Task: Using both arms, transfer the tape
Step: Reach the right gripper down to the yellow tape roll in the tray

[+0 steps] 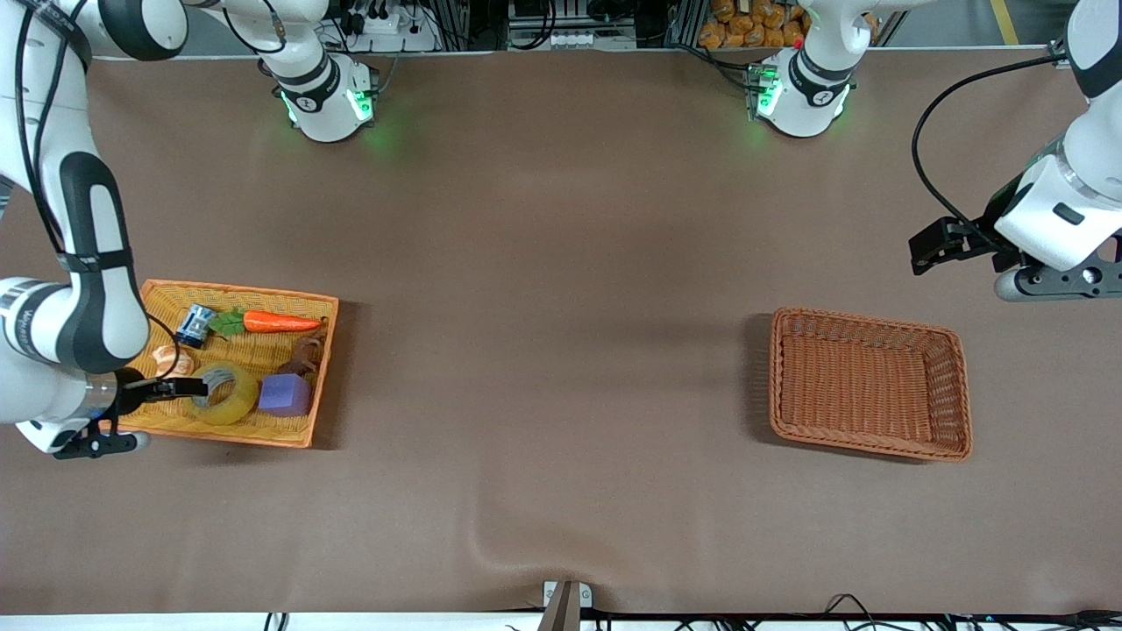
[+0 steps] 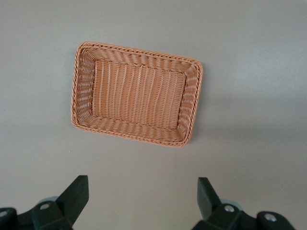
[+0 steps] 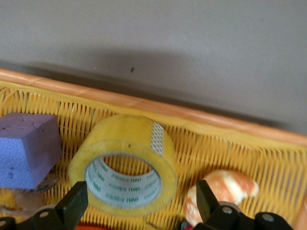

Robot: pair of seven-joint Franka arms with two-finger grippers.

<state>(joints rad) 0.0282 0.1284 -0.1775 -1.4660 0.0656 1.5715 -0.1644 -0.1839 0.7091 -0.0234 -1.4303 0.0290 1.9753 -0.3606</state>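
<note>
The robot's right gripper should next take hold of the tape by its side [image 1: 200,406] beside the checkered patch, and then the rest of the ring stays free for the left gripper.
The tape [image 1: 226,393], a yellowish roll with a grey-white core, lies tilted in the orange basket [image 1: 237,290], beside the purple cube [image 1: 285,394]. My right gripper [image 1: 180,386] is above this basket, open. In the right wrist view its fingertips [image 3: 72,205] stand on either side of the tape [image 3: 125,163], not closed on it. My left gripper [image 1: 931,247] is open and empty, up in the air at the left arm's end of the table. Its wrist view shows the open fingers [image 2: 76,196] above bare table.
The orange basket also holds a croissant [image 1: 171,359] next to the tape, a carrot [image 1: 279,322], a small blue can [image 1: 195,324] and a brown object [image 1: 302,355]. An empty brown wicker basket [image 1: 877,451] stands toward the left arm's end, also in the left wrist view [image 2: 139,50].
</note>
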